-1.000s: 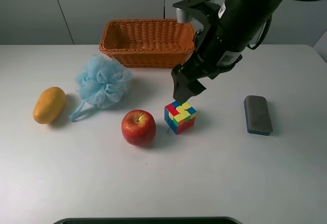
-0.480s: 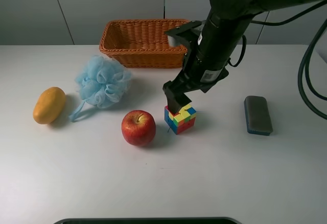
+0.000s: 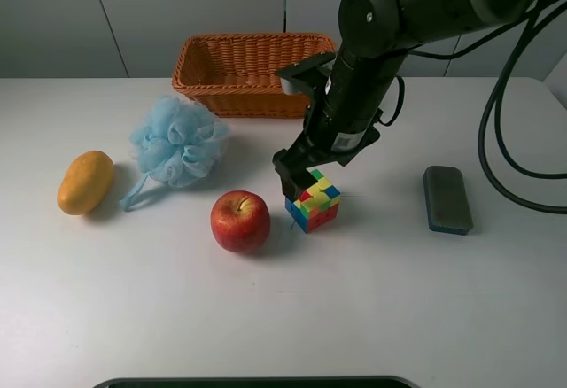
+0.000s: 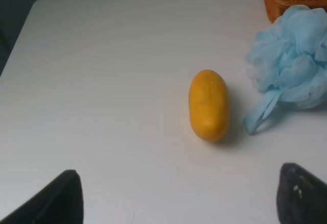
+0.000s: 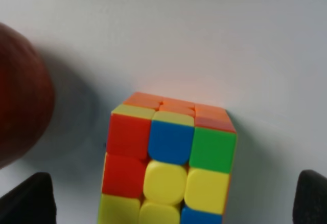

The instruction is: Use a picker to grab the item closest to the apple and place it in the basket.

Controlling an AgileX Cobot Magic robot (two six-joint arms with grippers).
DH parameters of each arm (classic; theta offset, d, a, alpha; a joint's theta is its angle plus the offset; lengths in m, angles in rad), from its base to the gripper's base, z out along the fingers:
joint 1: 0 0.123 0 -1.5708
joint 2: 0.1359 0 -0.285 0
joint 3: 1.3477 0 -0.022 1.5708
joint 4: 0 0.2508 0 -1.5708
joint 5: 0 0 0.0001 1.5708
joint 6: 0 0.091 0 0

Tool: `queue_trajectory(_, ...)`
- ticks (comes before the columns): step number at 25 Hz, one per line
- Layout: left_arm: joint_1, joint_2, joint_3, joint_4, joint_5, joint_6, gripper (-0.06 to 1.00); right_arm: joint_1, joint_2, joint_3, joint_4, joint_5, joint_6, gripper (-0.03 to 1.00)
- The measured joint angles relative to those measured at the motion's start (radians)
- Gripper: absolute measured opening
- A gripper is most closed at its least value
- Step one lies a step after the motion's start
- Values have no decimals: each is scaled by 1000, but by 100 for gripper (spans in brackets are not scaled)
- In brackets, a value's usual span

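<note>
My right gripper needs to go lower before it closes on the cube, because its fingers stop above the cube's top side (image 3: 319, 190) (image 5: 165, 182), wide of the cube's sides.
A multicoloured puzzle cube (image 3: 313, 202) sits on the white table just right of a red apple (image 3: 240, 221). My right gripper (image 3: 298, 179) has come down onto the cube's upper left side. In the right wrist view the cube (image 5: 168, 157) lies between the two dark fingertips (image 5: 25, 198), which stand wide apart, with the apple (image 5: 20, 111) beside it. The jaws are open and hold nothing. The wicker basket (image 3: 252, 73) stands behind at the back. My left gripper (image 4: 179, 203) is open and empty, hovering before a yellow mango (image 4: 208, 105). It does not show in the high view.
A blue bath pouf (image 3: 177, 140) and the mango (image 3: 86, 182) lie left of the apple. A grey-blue sponge block (image 3: 446, 198) lies at the right. The right arm's cables (image 3: 496, 131) hang at the right.
My right arm has moved down and left, from above and behind the cube to around it. The cube, apple and left gripper have not moved.
</note>
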Motion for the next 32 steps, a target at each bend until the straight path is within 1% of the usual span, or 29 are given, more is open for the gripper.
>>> queue_trajectory(11,0,0,0,0,0,0,73,0,119,-26,0,-20,0,70)
queue_trajectory(19,0,0,0,0,0,0,73,0,152,-26,0,-35,0,70)
queue_trajectory(20,0,0,0,0,0,0,73,0,152,-26,0,-37,0,68)
queue_trajectory(21,0,0,0,0,0,0,73,0,152,-26,0,-41,0,63)
queue_trajectory(23,0,0,0,0,0,0,73,0,152,-26,0,-43,0,47)
queue_trajectory(24,0,0,0,0,0,0,73,1,152,-26,0,-43,0,44)
queue_trajectory(30,0,0,0,0,0,0,73,1,154,-32,0,-47,0,44)
queue_trajectory(32,0,0,0,0,0,0,73,1,154,-53,-3,-17,0,44)
